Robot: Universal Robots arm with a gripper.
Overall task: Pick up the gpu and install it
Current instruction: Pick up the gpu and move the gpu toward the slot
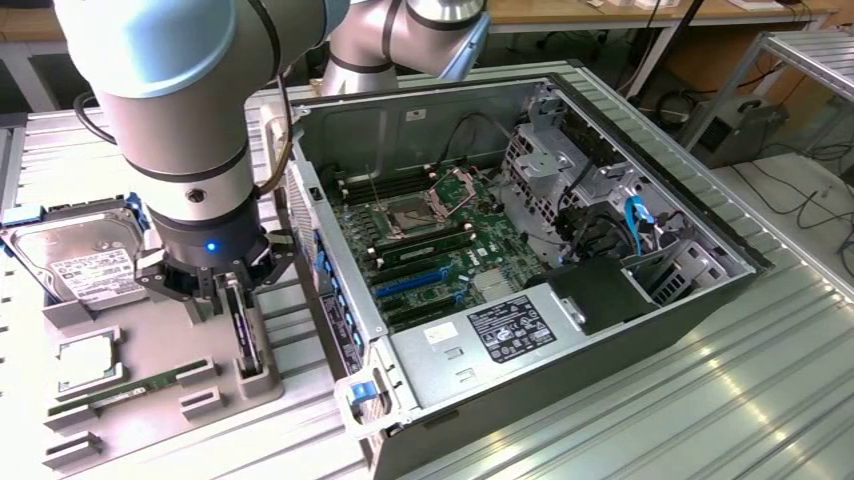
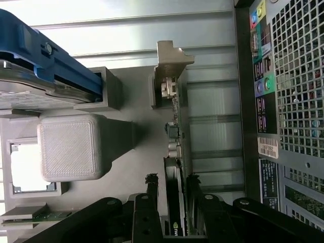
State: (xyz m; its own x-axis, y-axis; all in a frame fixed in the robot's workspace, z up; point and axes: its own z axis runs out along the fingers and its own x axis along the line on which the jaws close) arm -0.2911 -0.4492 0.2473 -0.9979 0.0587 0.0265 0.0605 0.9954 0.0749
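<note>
Next, the gripper takes the GPU's slim fan end (image 2: 175, 197) to install the GPU, since flat sides face each other there and the silver bracket (image 2: 169, 62) spreads out.
The gpu (image 1: 240, 322) stands on edge in a slot of the grey holder tray (image 1: 160, 335), at the exterior view's left of the open computer case (image 1: 641, 200). In the wrist view the gpu (image 2: 177, 136) shows as a thin black card edge with a silver bracket (image 2: 171, 59) at its far end. My gripper (image 1: 230, 300) is lowered over it. The gripper (image 2: 173, 178) is open, one black finger on each side of the card's fan end, close to both faces. The card sits in its slot.
The motherboard (image 1: 427, 240) lies exposed in the case, with blue expansion slots (image 1: 407, 283). On the tray are a hard drive (image 1: 87, 268) in a blue frame, a processor chip (image 1: 83, 362) and a memory stick (image 1: 127, 385). The case's rear wall (image 2: 283, 101) stands close beside the gpu.
</note>
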